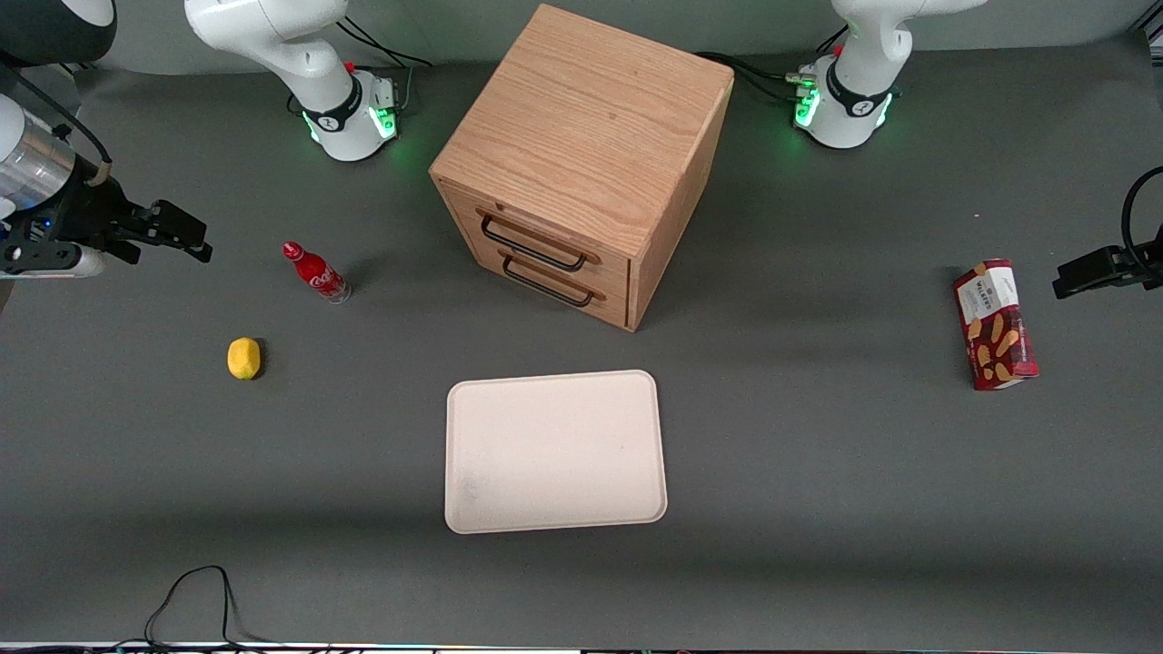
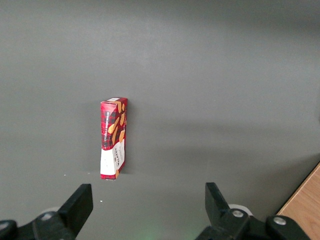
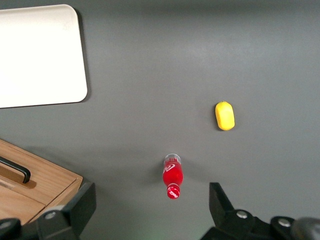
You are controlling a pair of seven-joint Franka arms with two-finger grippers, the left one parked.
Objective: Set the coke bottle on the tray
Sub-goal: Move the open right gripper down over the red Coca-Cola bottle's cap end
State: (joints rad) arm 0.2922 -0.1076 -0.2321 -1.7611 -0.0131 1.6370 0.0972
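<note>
My gripper grabs the coke bottle by its red cap (image 1: 292, 250) next, to place the bottle on the tray (image 1: 554, 450).
The coke bottle (image 1: 316, 272) is small and red with a red cap and white script. It stands upright on the grey table, between the working arm's base and the lemon. It also shows in the right wrist view (image 3: 172, 177). The cream-white tray (image 1: 554, 450) lies flat and bare in front of the drawer cabinet, nearer the front camera; two corners of it show in the right wrist view (image 3: 40, 55). My gripper (image 1: 186, 238) hangs open and empty above the table at the working arm's end, well apart from the bottle. Its fingers (image 3: 80, 205) stand wide in the right wrist view.
A yellow lemon (image 1: 243, 358) lies nearer the front camera than the bottle. A wooden two-drawer cabinet (image 1: 581, 163) stands mid-table, both drawers shut. A red biscuit box (image 1: 995, 324) lies toward the parked arm's end. A black cable (image 1: 195, 599) loops at the front edge.
</note>
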